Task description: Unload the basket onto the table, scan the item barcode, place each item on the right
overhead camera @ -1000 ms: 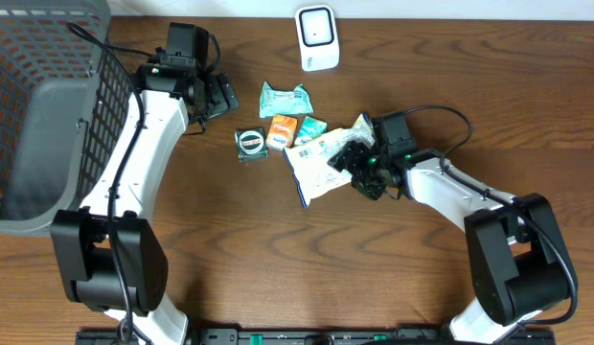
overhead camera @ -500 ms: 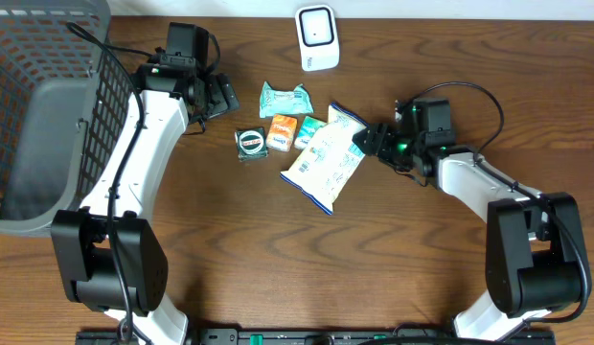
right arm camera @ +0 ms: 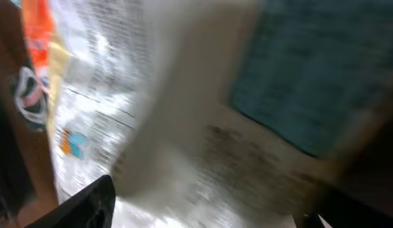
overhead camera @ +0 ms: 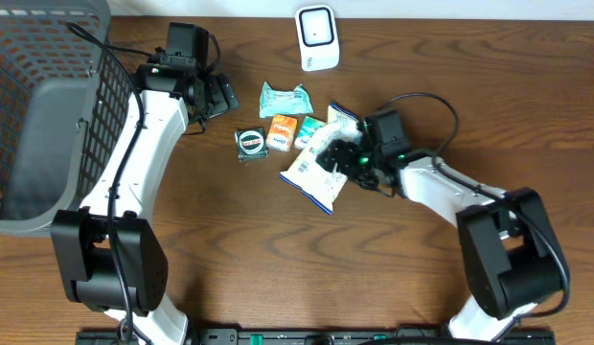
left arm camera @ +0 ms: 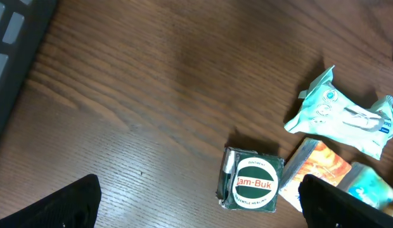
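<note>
The white bag of cleaner needs its sides clear to scan the barcode, so the robot's right gripper has to pinch it by its side edge away from the pile.
The item, a white bag of cleaner with blue print, lies flat on the wooden table right of centre. My right gripper (overhead camera: pixel 343 153) hangs over the bag's right edge. In the right wrist view the blurred bag (right arm camera: pixel 184 126) fills the frame, and my right gripper (right arm camera: pixel 203 212) is open, its fingertips far apart at either side. The white barcode scanner (overhead camera: pixel 316 36) stands at the table's far edge. My left gripper (overhead camera: pixel 220 96) is open and empty at the upper left, well away from the bag. A barcode can be made out on the bag, just left of my right gripper.
A small pile lies left of the bag: a mint-green packet (overhead camera: pixel 285 99), an orange box (overhead camera: pixel 282 131), a green Zam-Buk box (left arm camera: pixel 252 183) and a teal packet (overhead camera: pixel 311 127). A grey mesh basket (overhead camera: pixel 29 115) fills the left edge.
The bag turned over and settled flat while the right gripper let go and drew back to the right. The gripper has now come back left over the bag's edge. The left arm stayed still.
</note>
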Tool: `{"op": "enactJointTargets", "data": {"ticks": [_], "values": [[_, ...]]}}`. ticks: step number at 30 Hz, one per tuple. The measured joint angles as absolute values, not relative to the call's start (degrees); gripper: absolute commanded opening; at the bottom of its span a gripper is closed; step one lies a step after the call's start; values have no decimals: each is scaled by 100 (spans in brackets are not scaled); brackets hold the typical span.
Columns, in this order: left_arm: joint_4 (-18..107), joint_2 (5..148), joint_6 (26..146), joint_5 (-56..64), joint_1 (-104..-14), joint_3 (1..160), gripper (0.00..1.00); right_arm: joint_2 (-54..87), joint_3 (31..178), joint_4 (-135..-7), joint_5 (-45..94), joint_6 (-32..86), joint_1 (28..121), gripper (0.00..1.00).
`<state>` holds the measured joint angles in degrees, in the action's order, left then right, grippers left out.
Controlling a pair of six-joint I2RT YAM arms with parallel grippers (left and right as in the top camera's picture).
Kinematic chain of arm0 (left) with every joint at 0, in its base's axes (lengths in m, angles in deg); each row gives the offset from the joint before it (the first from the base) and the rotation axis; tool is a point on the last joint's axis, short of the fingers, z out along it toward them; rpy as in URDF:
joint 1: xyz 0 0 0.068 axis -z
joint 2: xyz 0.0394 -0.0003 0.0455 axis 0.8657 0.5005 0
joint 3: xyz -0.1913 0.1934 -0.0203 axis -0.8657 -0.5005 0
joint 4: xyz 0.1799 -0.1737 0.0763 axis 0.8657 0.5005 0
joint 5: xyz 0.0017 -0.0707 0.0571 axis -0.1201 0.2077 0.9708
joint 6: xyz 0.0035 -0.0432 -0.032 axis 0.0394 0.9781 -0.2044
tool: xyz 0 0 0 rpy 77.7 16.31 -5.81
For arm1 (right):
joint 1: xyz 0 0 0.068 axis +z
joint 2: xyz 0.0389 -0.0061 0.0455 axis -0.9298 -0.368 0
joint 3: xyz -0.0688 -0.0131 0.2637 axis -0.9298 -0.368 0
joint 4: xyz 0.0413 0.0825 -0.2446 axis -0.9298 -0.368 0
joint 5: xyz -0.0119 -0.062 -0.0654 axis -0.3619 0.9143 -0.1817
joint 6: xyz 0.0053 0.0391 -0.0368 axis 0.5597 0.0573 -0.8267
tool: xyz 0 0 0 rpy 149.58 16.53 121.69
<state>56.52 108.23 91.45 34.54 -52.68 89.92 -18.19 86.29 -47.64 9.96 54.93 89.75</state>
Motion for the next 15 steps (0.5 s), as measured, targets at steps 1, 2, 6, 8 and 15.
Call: {"op": "enactJointTargets", "data": {"ticks": [1,2,6,8,15], "values": [[5652,10823,9145,3454,-5268,8992,98,-1928,8701,-4568,1002,5616,9010,69],[5649,10823,9145,3454,-5268,8992,98,-2037,8741,-4343,1011,5666,9010,58],[5652,10823,9145,3454,-5268,8992,98,-2505,8876,-3825,773,5771,8947,18],[5652,10823,9145,3456,-5268,8992,98,-2605,8885,-3731,572,5725,8890,2],[5652,10823,9145,3454,-5268,8992,98,-2616,8889,-3728,89,5334,8704,1]]}}
